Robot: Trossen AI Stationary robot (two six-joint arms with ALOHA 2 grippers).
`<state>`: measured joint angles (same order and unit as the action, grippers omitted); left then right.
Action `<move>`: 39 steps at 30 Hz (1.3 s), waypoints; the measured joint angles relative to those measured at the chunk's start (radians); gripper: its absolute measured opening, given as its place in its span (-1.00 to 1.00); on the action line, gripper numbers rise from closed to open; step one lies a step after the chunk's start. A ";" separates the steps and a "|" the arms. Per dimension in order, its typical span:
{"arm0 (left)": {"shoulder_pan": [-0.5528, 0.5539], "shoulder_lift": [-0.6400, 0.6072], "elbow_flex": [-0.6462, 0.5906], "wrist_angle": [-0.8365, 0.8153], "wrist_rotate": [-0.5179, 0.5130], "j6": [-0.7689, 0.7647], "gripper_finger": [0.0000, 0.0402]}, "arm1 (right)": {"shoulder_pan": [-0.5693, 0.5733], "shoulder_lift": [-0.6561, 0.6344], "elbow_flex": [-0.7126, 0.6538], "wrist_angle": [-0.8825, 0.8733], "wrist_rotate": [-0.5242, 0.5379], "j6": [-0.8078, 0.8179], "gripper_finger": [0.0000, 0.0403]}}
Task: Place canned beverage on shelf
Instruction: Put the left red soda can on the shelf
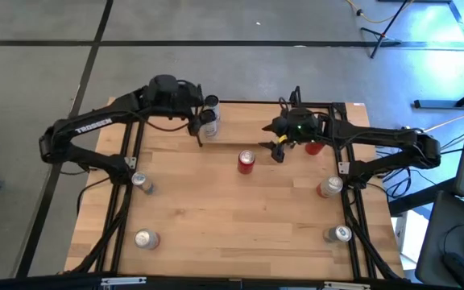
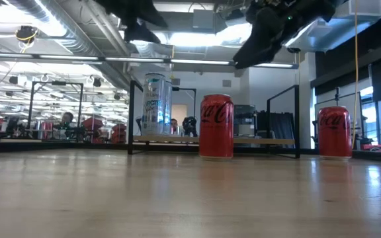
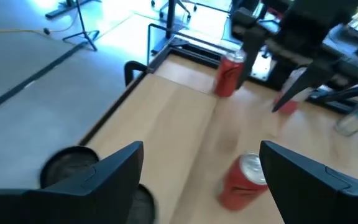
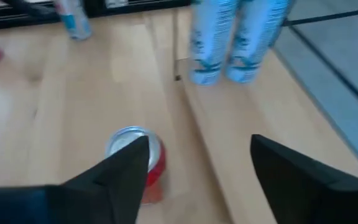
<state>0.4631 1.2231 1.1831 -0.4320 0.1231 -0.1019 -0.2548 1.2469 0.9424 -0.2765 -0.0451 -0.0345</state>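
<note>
The red can needs to go on the shelf (image 1: 240,125), so my right gripper should next grab the can by its side, just under the can's rim (image 1: 246,164).
A red can (image 1: 246,161) stands upright on the table in front of the shelf (image 1: 240,125), a low light wood board at the far edge. Two tall pale blue cans (image 1: 209,115) stand on the shelf's left end; they also show in the right wrist view (image 4: 232,37). My right gripper (image 1: 280,149) is open, hanging high above the table just right of the red can (image 4: 135,155), clear of it in the low view (image 2: 263,33). My left gripper (image 1: 202,129) is open above the two tall cans. A second red can (image 1: 314,147) stands under my right arm.
Further cans stand near the table's side rails: two on the left (image 1: 141,182) (image 1: 146,238) and two on the right (image 1: 329,187) (image 1: 338,234). The shelf's black uprights (image 2: 131,116) (image 2: 299,119) rise at both ends. The board between the tall cans and the right end is bare.
</note>
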 joint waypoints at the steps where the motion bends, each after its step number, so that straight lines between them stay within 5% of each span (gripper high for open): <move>1: -0.017 -0.003 0.000 -0.006 -0.014 -0.015 0.53 | 0.000 0.010 0.000 0.001 -0.016 0.000 0.43; 13: -0.238 -0.063 -0.034 -0.184 -0.097 -0.102 0.53 | 0.009 0.100 0.000 0.132 -0.104 0.122 0.62; 20: -0.346 -0.201 -0.210 -0.105 -0.167 -0.123 0.53 | 0.076 0.100 0.000 0.200 0.070 0.235 0.61; 26: -0.394 -0.305 -0.365 0.045 -0.162 -0.253 0.53 | 0.160 0.137 0.000 0.245 0.114 0.182 0.61; 39: -0.421 -0.313 -0.386 0.081 -0.159 -0.310 0.53 | 0.189 0.342 -0.002 0.213 0.168 0.185 0.60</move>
<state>0.0418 0.9096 0.7967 -0.3511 -0.0360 -0.4119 -0.0658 1.5891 0.9405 -0.0631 0.1234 0.1509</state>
